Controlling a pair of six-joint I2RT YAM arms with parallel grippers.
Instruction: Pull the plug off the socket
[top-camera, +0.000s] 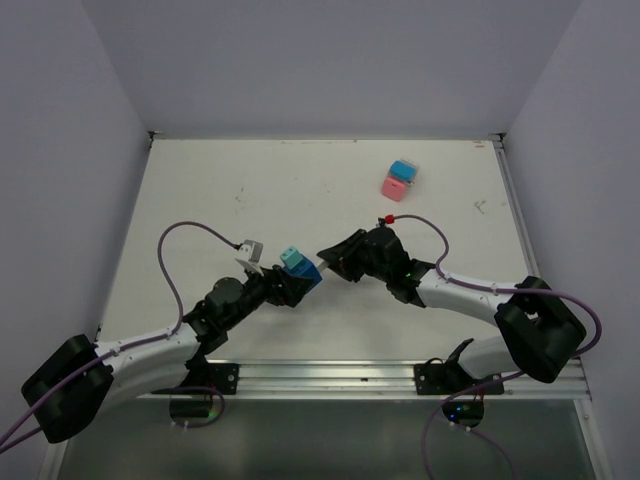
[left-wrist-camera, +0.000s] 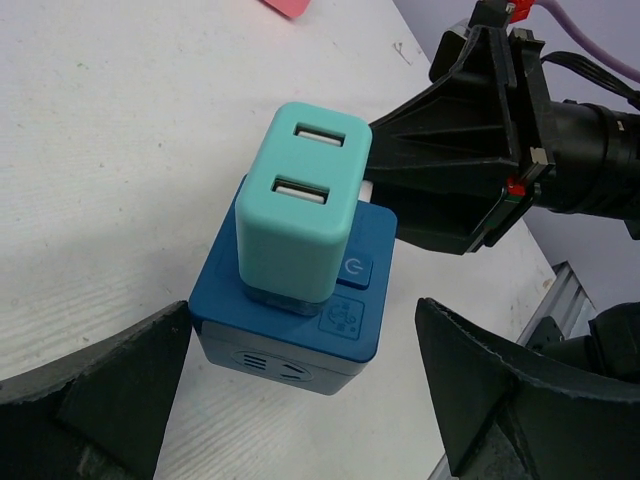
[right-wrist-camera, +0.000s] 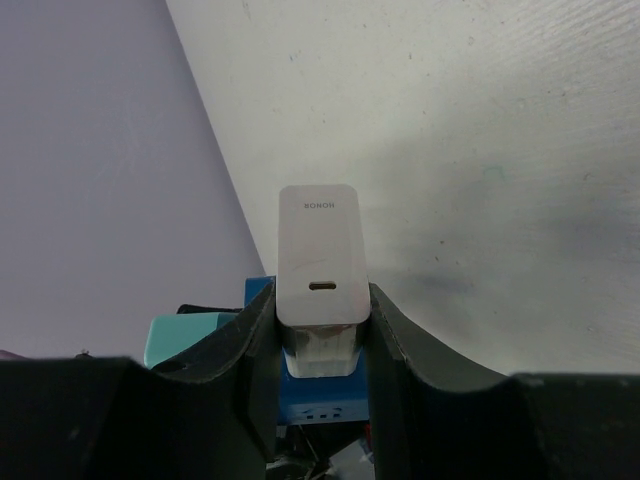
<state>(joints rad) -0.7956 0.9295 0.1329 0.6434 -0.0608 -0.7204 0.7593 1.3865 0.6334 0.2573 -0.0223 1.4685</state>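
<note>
My left gripper's fingers reach the blue socket's sides, as deep as its slotted front side (left-wrist-camera: 280, 366), and will close.
A blue cube socket (left-wrist-camera: 300, 335) (top-camera: 307, 273) is held up above the table's front middle. A teal plug (left-wrist-camera: 300, 205) (top-camera: 292, 259) with two USB ports stands in its top face. A white plug (right-wrist-camera: 318, 255) sticks out of its side, and my right gripper (right-wrist-camera: 320, 320) (top-camera: 335, 258) is shut on that plug, one finger on each flank. The blue socket (right-wrist-camera: 330, 395) shows just below the white plug. My left gripper (left-wrist-camera: 302, 330) (top-camera: 283, 285) is open, with a finger on each side of the socket and a clear gap only on the right side in the left wrist view.
A pink and light-blue cube pair (top-camera: 399, 180) lies at the back right of the table. Purple cables (top-camera: 172, 262) loop beside both arms. Grey walls enclose the white table (top-camera: 300, 190), and a metal rail (top-camera: 330, 375) runs along the near edge.
</note>
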